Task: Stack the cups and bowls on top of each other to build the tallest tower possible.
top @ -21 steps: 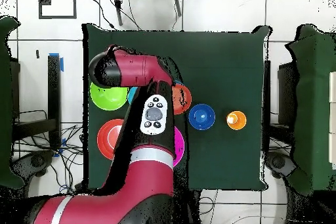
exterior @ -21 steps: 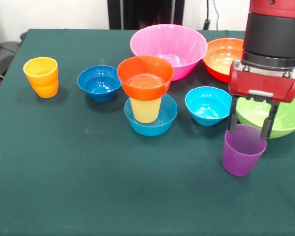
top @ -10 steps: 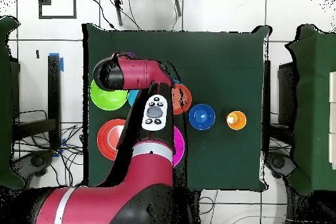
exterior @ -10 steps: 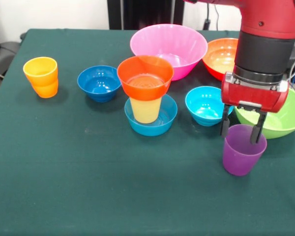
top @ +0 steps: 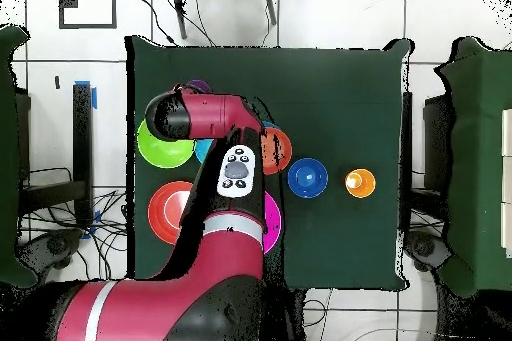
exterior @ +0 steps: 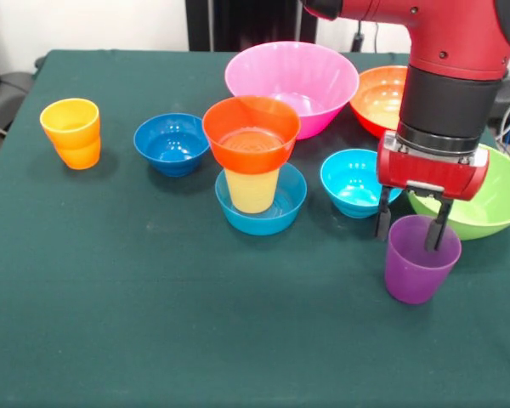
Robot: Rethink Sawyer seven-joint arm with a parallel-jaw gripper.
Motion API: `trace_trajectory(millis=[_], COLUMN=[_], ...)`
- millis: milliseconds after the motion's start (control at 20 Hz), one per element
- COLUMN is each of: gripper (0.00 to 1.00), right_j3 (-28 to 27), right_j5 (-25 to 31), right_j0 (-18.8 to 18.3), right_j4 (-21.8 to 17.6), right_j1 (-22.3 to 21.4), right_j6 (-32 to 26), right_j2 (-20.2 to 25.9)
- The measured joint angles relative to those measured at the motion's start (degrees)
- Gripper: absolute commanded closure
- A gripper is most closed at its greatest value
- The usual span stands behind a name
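Observation:
The robot's gripper should next grab the purple cup by its thin rim (exterior: pixel 393 230) to stack it, because the purple cup's opening (exterior: pixel 422 235) is wider than the robot's fingers.
My gripper (exterior: pixel 410 225) is open right over the purple cup (exterior: pixel 421 270), which stands upright at the front right. One finger (exterior: pixel 382 219) is outside the cup's left rim and the other reaches inside it. The tower has a mid-blue small bowl (exterior: pixel 272 217) as base, the yellow cup (exterior: pixel 252 189) upright in it, and an orange-red small bowl (exterior: pixel 251 133) on top. The orange cup (exterior: pixel 70 133) stands at the left. In the overhead view the arm hides the gripper, and only the purple cup's edge (top: pixel 198 86) shows.
On the green table (exterior: pixel 153 306) are a dark blue small bowl (exterior: pixel 172 143), a cyan small bowl (exterior: pixel 350 181), a pink large bowl (exterior: pixel 291 75), an orange-red large bowl (exterior: pixel 381 100) and a lime green large bowl (exterior: pixel 493 200) close behind the gripper.

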Motion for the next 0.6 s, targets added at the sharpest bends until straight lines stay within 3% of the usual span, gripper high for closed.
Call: trace_trajectory(millis=[600], gripper=[0.00], right_j3=[0.75], right_j5=[-6.93], right_j0=[1.60], right_j4=[0.01], right_j1=[0.20], right_j6=[0.00], right_j2=[-4.06])
